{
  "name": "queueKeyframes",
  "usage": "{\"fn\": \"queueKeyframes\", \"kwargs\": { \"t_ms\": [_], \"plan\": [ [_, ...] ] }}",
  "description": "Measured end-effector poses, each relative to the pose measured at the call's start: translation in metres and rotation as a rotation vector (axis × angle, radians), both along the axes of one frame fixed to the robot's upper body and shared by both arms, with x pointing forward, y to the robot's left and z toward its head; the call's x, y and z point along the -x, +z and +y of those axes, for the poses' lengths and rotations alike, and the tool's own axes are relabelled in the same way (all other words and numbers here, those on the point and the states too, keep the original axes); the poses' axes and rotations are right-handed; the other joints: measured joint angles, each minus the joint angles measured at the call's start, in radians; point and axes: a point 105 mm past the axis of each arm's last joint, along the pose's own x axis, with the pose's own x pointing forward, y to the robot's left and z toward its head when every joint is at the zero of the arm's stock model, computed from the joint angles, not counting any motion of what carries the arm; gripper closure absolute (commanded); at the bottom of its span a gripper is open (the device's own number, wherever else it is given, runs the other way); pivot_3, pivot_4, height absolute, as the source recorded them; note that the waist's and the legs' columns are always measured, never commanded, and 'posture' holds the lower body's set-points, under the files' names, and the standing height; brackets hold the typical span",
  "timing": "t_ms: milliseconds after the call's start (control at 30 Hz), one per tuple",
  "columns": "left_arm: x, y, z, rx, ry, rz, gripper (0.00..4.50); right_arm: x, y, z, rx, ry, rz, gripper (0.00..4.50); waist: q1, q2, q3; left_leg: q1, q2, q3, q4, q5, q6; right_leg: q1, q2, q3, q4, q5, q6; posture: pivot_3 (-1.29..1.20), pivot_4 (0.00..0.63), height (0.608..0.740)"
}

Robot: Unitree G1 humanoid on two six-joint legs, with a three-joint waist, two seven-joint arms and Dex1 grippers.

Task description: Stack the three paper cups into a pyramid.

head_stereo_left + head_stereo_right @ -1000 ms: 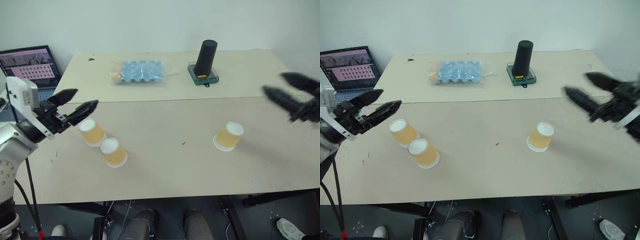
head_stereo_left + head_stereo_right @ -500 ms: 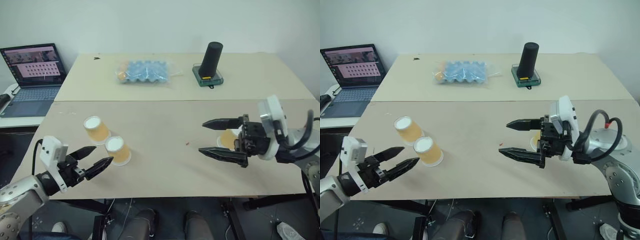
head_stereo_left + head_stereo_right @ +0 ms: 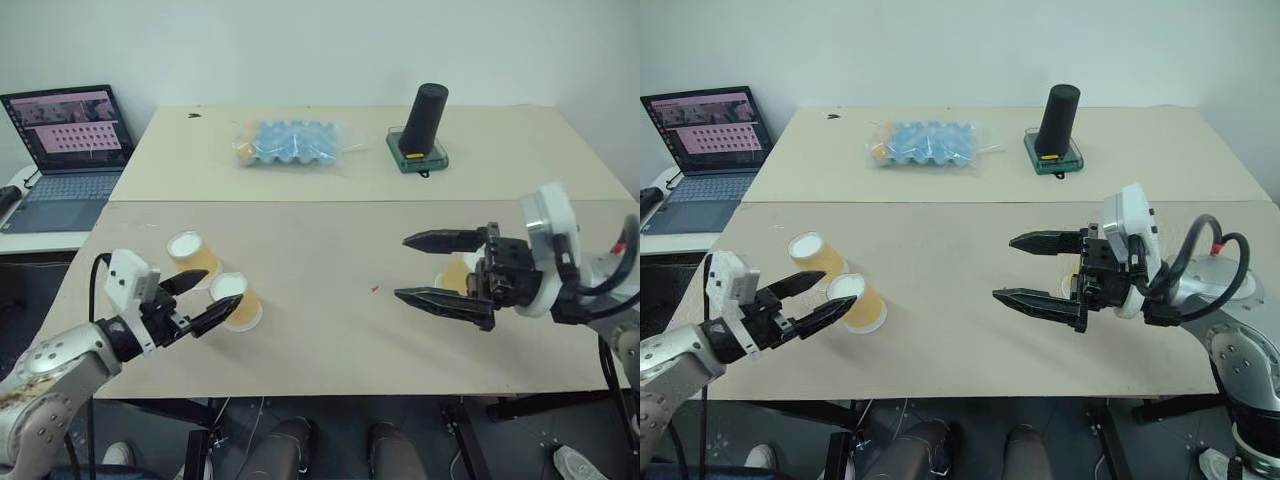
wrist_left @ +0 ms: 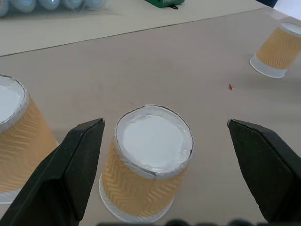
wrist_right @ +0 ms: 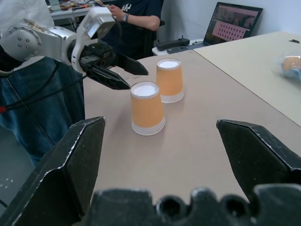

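Observation:
My left gripper's fingers are still short of the nearer cup's white top (image 3: 227,283), so it moves forward next, before closing on the cup.
Two tan-orange paper cups stand upside down, close together, at the table's left: one further back (image 3: 192,256) and one nearer the front (image 3: 236,300). My left gripper (image 3: 215,297) is open and level, its fingers either side of the nearer cup (image 4: 150,165) without touching it. The third cup (image 3: 455,277) stands at the right, mostly hidden behind my right gripper (image 3: 402,267), which is open, empty and points left. The right wrist view looks across at the two cups (image 5: 146,108) and my left gripper (image 5: 113,70).
At the back of the table lie a bagged blue egg tray (image 3: 290,142) and a tall black cylinder (image 3: 424,118) on a green base. A laptop (image 3: 66,140) sits on a side table at the left. People (image 5: 136,23) stand past the left end.
The camera has shifted. My left gripper came down and moved in close to the nearer left cup. My right gripper swung in from the far right to in front of the lone cup.

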Motion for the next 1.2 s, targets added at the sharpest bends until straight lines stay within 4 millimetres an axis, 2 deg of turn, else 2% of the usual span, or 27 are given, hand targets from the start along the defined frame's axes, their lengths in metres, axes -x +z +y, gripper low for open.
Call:
{"fn": "queueKeyframes", "kwargs": {
  "t_ms": [533,867,1000,1033,1100,1200],
  "plan": [
    [-0.020,-0.019,-0.007,-0.055,-0.074,0.038,0.04,0.008,0.005,0.001,-0.019,-0.050,-0.019,0.00,0.001,0.000,0.000,0.000,0.001,0.000,0.000,0.000,0.000,0.000,0.001,0.000,0.000,0.000,0.000,0.00,0.150,0.727],
    [-0.031,-0.018,-0.008,-0.059,-0.072,0.023,0.04,0.007,0.005,0.001,-0.020,-0.077,-0.023,0.00,0.001,0.000,0.000,0.000,0.001,0.000,0.000,0.000,0.000,0.000,0.001,0.000,0.000,0.001,0.000,0.00,0.150,0.727],
    [-0.032,-0.016,-0.009,-0.054,-0.074,0.014,0.91,0.006,0.005,0.001,-0.020,-0.080,-0.024,0.00,0.001,0.000,0.000,0.000,0.001,0.000,0.000,0.000,0.000,0.000,0.001,0.000,0.000,0.001,0.000,0.00,0.150,0.727],
    [-0.032,-0.016,-0.009,-0.053,-0.074,0.014,1.36,0.006,0.005,0.001,-0.020,-0.080,-0.024,0.00,0.001,0.000,0.000,0.000,0.001,0.000,0.000,0.000,0.000,0.000,0.001,0.000,0.000,0.001,0.000,0.00,0.150,0.727],
    [-0.032,-0.016,-0.009,-0.053,-0.074,0.015,1.93,0.006,0.005,0.001,-0.020,-0.081,-0.024,0.00,0.001,0.000,0.000,0.000,0.001,0.000,0.000,0.000,0.000,0.000,0.001,0.000,0.000,0.001,0.000,0.00,0.150,0.727],
    [-0.032,-0.016,-0.009,-0.053,-0.073,0.018,1.93,0.006,0.005,0.000,-0.020,-0.086,-0.021,0.00,0.001,0.000,0.000,0.000,0.001,0.000,0.000,0.000,0.000,0.000,0.001,0.000,0.000,0.001,0.000,0.00,0.150,0.727]
  ]
}}
